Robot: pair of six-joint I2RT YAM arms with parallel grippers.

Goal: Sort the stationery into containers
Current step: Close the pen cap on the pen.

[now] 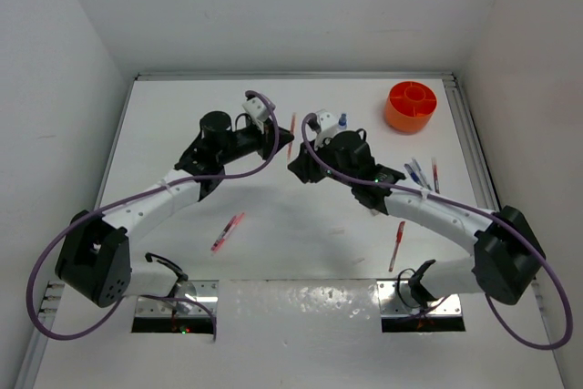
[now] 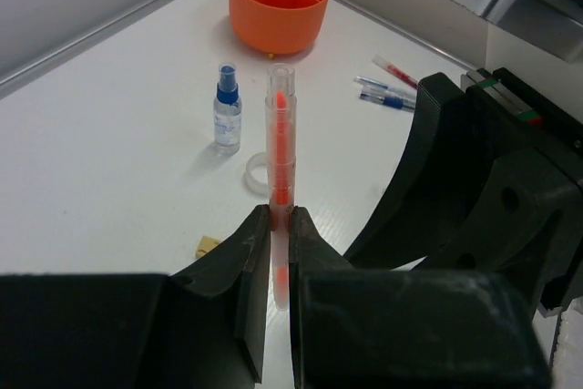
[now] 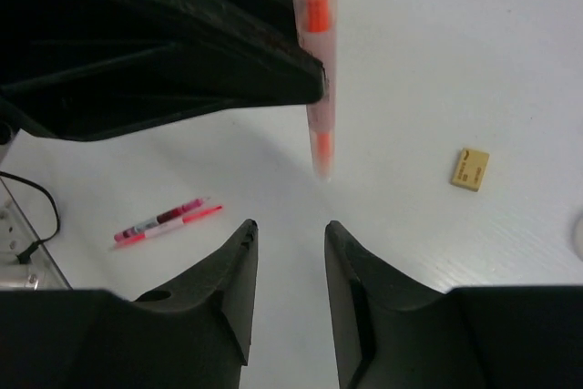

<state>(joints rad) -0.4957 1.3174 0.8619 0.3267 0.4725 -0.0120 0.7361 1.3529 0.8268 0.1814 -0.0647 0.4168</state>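
Note:
My right gripper grabs the clear pen near its clear end (image 1: pixel 290 154) next, beyond the left gripper, leaving the pen's other end to enter the tub (image 1: pixel 412 107).
My left gripper (image 2: pixel 281 218) is shut on a clear pen with a red-orange core (image 2: pixel 280 143), held off the table and pointing toward the round orange tub (image 2: pixel 279 2). In the top view the left gripper (image 1: pixel 278 138) and pen (image 1: pixel 291 134) are at table centre, and the tub (image 1: pixel 412 107) is at the far right. My right gripper (image 3: pixel 290 230) is open and empty, just below the pen's lower end (image 3: pixel 316 88). A blue-capped bottle (image 2: pixel 227 111), a tape ring (image 2: pixel 258 173) and a tan eraser (image 2: pixel 208 245) lie beyond the left gripper.
Blue and red pens (image 1: pixel 419 173) lie behind the right arm, with one red pen (image 1: pixel 397 245) nearer. Two pink pens (image 1: pixel 228 231) lie near left centre and also show in the right wrist view (image 3: pixel 164 220). The tan eraser (image 3: pixel 470 168) is right of the right gripper.

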